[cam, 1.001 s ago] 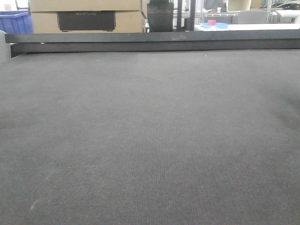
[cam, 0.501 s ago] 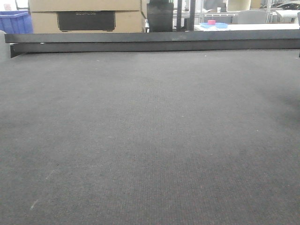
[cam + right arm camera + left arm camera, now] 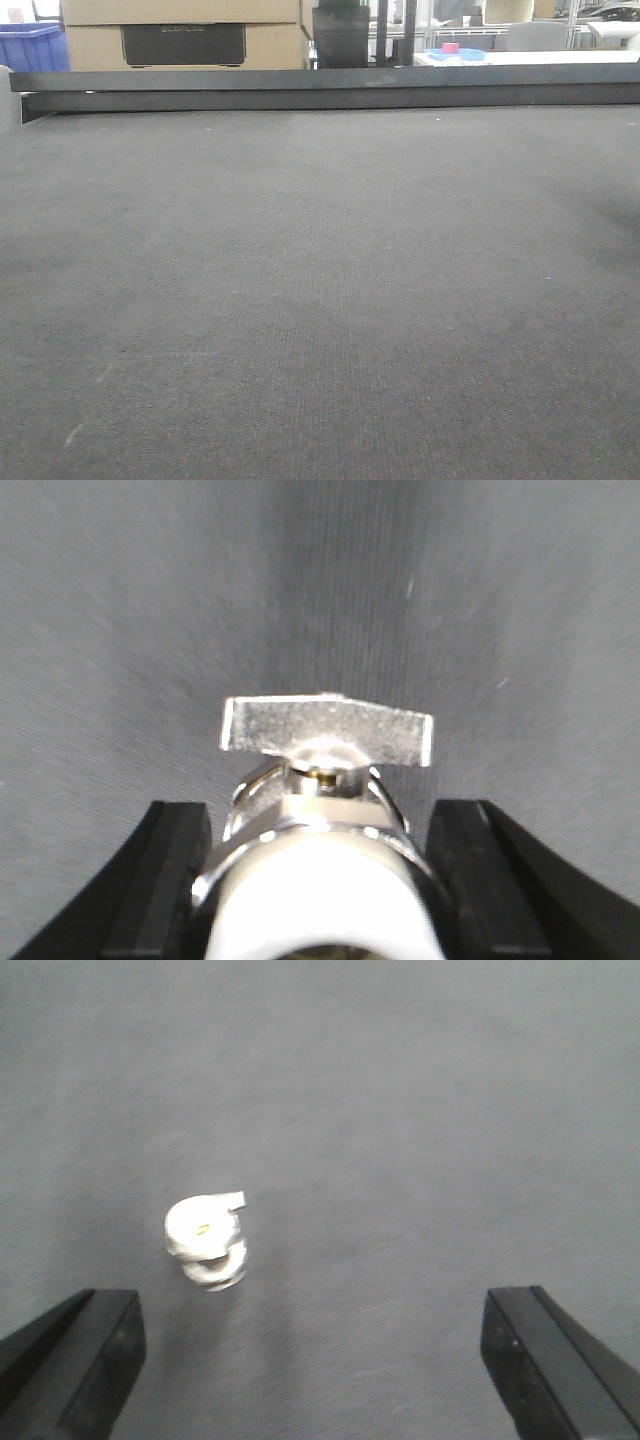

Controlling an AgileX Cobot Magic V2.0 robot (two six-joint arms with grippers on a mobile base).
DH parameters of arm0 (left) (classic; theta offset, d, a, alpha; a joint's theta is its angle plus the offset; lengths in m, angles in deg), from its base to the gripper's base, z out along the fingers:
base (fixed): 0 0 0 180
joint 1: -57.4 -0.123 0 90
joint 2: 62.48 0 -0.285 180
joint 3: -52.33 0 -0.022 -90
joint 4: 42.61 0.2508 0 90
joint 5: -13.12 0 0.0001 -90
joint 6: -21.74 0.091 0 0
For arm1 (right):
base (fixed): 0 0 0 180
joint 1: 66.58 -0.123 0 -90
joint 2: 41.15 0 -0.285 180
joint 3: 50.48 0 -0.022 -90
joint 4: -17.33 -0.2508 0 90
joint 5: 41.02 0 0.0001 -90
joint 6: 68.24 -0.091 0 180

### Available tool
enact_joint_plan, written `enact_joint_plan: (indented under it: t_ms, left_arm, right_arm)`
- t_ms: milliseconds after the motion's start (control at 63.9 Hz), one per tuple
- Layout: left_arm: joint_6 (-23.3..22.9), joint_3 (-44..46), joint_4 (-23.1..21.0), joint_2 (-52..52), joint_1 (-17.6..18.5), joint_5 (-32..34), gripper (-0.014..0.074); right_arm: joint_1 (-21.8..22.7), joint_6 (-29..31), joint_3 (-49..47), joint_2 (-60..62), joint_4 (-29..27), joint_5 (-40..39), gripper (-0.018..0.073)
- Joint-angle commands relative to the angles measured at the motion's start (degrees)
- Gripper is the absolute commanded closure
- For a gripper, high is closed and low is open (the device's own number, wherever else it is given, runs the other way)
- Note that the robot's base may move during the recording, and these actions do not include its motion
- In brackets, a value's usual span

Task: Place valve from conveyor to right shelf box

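My left gripper should next take hold of the small silver valve by its body (image 3: 207, 1250), so that it can place the valve in the shelf box.
The conveyor (image 3: 320, 300) is a wide dark grey woven belt with a dark metal rail (image 3: 320, 88) along its far edge; no valve or gripper shows in the front view. My right gripper (image 3: 320, 880) is shut on a shiny metal valve (image 3: 325, 810) with a flat butterfly handle, held between the black fingers (image 3: 160, 880) above the belt. My left gripper (image 3: 315, 1360) is open wide and empty over the belt (image 3: 420, 1110). A second small silver valve (image 3: 207, 1243) lies on the belt ahead of it, nearer the left finger (image 3: 80, 1360).
Beyond the rail stand cardboard boxes (image 3: 180, 35) at the back left and a blue crate (image 3: 30, 45) at the far left. A white table with a blue tray and a pink object (image 3: 452, 48) is at the back right.
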Motion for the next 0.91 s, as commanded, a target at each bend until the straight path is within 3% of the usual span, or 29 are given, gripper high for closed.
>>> enact_joint_plan:
  t_ms: [0, 188, 266, 391, 563, 892]
  left_arm:
    - [0.5, 4.3, 1.2, 5.7, -1.6, -4.2, 0.0017]
    - [8.7, 10.4, -3.2, 18.2, -6.5, -9.6, 0.0017]
    - [10.9, 11.8, -5.7, 22.0, -9.4, -9.1, 0.0017]
    - [14.6, 12.5, -6.1, 26.9, -12.4, -5.7, 0.0017]
    - [15.0, 12.5, -4.3, 33.1, -13.0, -3.1, 0.0017]
    - [15.0, 12.6, -5.0, 43.0, -13.0, 0.3, 0.0017]
  right_arm:
    - [0.0, 0.5, 2.5, 4.7, -0.6, -3.9, 0.0712]
    - [-1.6, 0.5, 8.1, 10.9, -0.9, -6.6, 0.0712]
    - [-2.7, 0.5, 10.0, 13.2, -1.2, -7.7, 0.0712]
    - [-4.1, 0.5, 12.2, 15.7, -1.2, -8.5, 0.0712]
    - [-4.5, 0.5, 13.3, 17.0, -1.5, -8.5, 0.0712]
    - [-4.5, 0.5, 13.3, 17.0, -1.8, -9.7, 0.0712]
